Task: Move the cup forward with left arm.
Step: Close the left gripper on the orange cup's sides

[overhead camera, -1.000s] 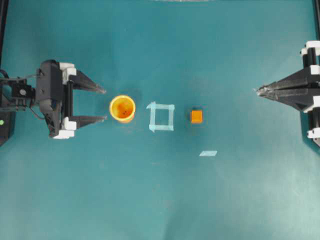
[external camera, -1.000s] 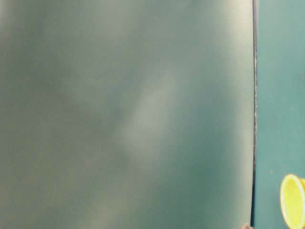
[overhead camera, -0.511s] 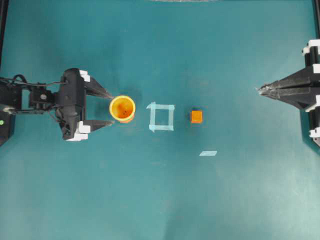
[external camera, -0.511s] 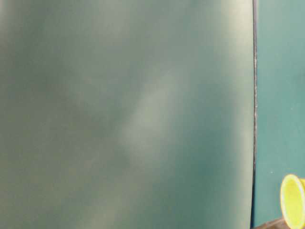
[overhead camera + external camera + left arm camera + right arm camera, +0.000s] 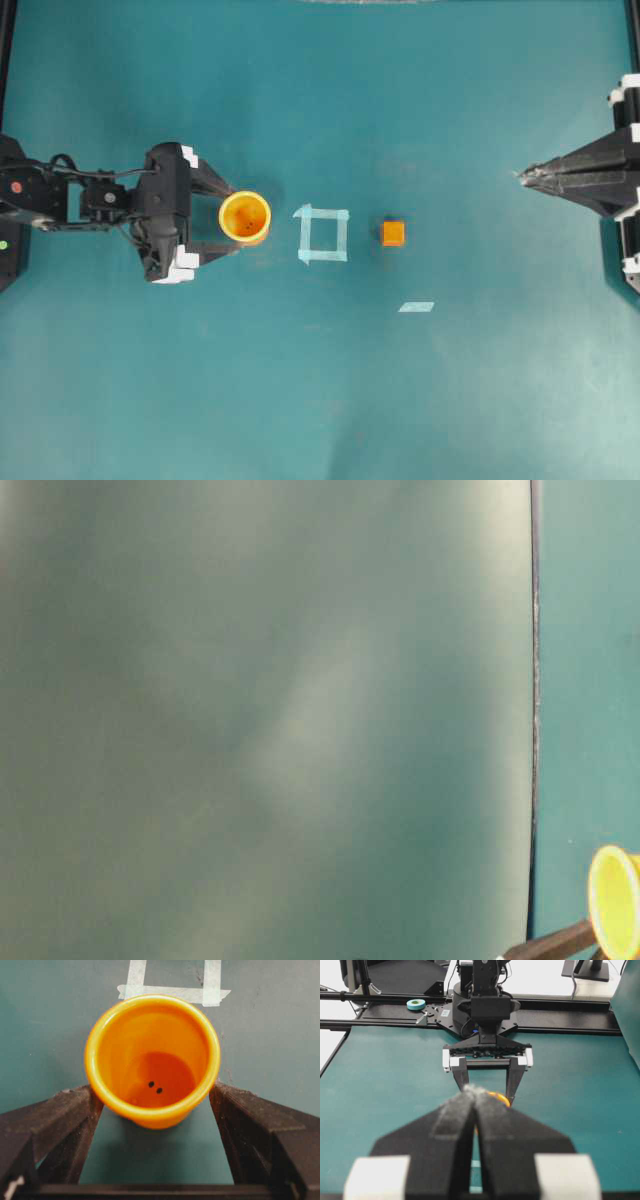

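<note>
The orange-yellow cup needs to move forward, so my left gripper should next grab it by its round body just under the rim [image 5: 244, 233] [image 5: 152, 1112].
The orange-yellow cup [image 5: 245, 217] stands upright on the teal table, just left of the tape square [image 5: 323, 233]. My left gripper [image 5: 235, 220] is open and its two black fingertips flank the cup's near half. In the left wrist view the cup [image 5: 152, 1060] fills the gap, with the fingers [image 5: 60, 1125] close against its sides; I cannot tell whether they touch it. The table-level view shows only the cup's rim [image 5: 615, 900] and one finger [image 5: 550, 945]. My right gripper [image 5: 520, 178] is shut and empty at the far right.
A small orange cube [image 5: 393, 233] sits right of the tape square, and a loose strip of tape [image 5: 416, 307] lies below it. A blurred grey-green panel [image 5: 260, 720] blocks most of the table-level view.
The left arm has slid right towards the cup, so its open fingertips now sit on either side of it. The cup has not moved, and the right arm has drifted slightly right.
</note>
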Tool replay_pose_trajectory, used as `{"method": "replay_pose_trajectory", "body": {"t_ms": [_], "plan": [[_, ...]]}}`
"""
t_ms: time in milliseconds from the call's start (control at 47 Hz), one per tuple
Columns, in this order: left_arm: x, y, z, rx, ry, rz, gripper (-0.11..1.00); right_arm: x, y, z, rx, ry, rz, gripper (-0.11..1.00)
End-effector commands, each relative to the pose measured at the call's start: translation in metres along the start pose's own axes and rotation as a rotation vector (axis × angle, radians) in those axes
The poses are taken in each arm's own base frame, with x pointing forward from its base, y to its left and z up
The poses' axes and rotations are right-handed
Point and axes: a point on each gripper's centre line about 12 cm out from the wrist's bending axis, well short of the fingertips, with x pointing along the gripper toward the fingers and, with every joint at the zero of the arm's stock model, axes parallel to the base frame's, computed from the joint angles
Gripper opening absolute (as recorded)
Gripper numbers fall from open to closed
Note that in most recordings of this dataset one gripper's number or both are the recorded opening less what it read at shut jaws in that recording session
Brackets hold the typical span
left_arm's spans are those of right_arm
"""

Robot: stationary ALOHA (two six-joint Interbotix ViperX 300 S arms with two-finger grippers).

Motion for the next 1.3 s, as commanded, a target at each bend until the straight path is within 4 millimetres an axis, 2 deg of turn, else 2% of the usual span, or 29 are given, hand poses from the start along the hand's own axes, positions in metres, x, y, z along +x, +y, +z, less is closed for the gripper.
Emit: {"method": "replay_pose_trajectory", "body": {"t_ms": [0, 234, 468, 681, 1064, 1276], "plan": [[0.005, 0.0, 0.012, 0.004, -0.046, 0.001, 0.81, 0.001, -0.001, 0.014, -0.002, -0.034, -0.002, 0.0], [0.016, 0.0, 0.013, 0.007, -0.043, -0.001, 0.81, -0.001, -0.001, 0.014, -0.002, -0.021, -0.002, 0.0], [0.017, 0.0, 0.013, 0.007, -0.042, -0.001, 0.79, -0.002, -0.001, 0.014, -0.002, -0.011, -0.002, 0.0], [0.017, 0.0, 0.014, 0.023, -0.045, -0.001, 0.65, -0.002, -0.001, 0.013, -0.003, -0.003, -0.002, 0.0], [0.019, -0.001, 0.02, 0.026, -0.06, -0.005, 0.65, -0.002, -0.001, 0.013, -0.006, 0.0, -0.001, 0.0], [0.019, -0.012, 0.021, 0.039, -0.071, -0.033, 0.65, -0.002, 0.0, 0.012, -0.008, 0.009, -0.001, 0.0]]}}
